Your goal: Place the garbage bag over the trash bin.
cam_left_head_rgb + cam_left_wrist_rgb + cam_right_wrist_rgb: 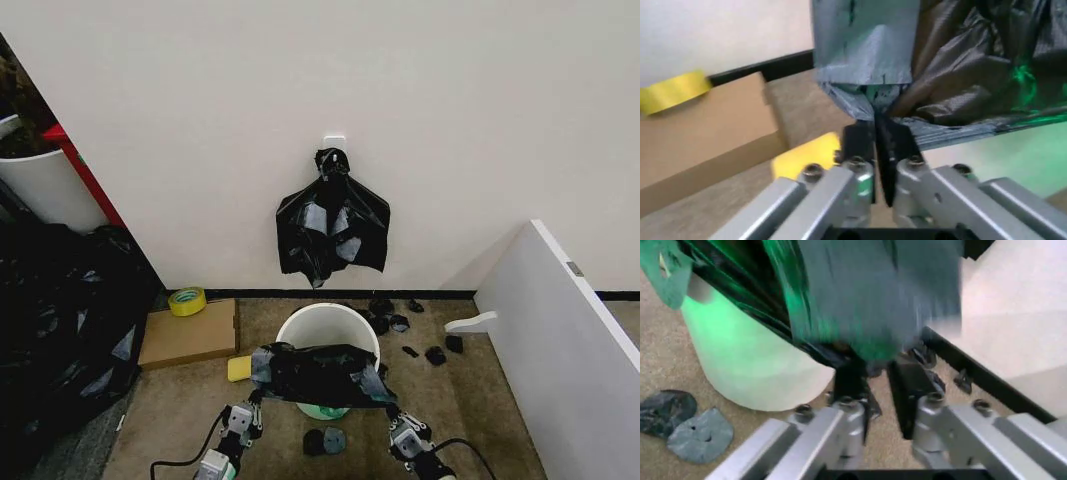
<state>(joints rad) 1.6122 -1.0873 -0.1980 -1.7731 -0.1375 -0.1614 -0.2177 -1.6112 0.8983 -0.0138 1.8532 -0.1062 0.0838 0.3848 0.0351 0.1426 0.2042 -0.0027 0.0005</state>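
I should grab the garbage bag with my right gripper by its loose rim edge (384, 397) next, because the garbage bag's thin film (315, 374) sags slack across the bin.
The cream-white trash bin (327, 325) stands on the floor before the wall. The black garbage bag (318, 373) is spread across its near rim and front, hanging between my two grippers. In the left wrist view, my left gripper (877, 137) is shut on a bunched corner of the garbage bag (960, 65). It sits low at the bin's left (245, 412). My right gripper (403, 428) is at the bin's right. Its fingers (907, 382) are nearly shut with floor showing between them, and the garbage bag's edge (840, 300) is pinched between their tips, beside the trash bin (753, 370).
A knotted bundle of black bags (331, 225) hangs on the wall behind the bin. A cardboard sheet (190, 335), a yellow tape roll (187, 300) and a yellow pad (240, 368) lie left. Black sheeting (60, 320) is heaped far left, a white board (560, 340) leans right, and black scraps (325, 440) litter the floor.
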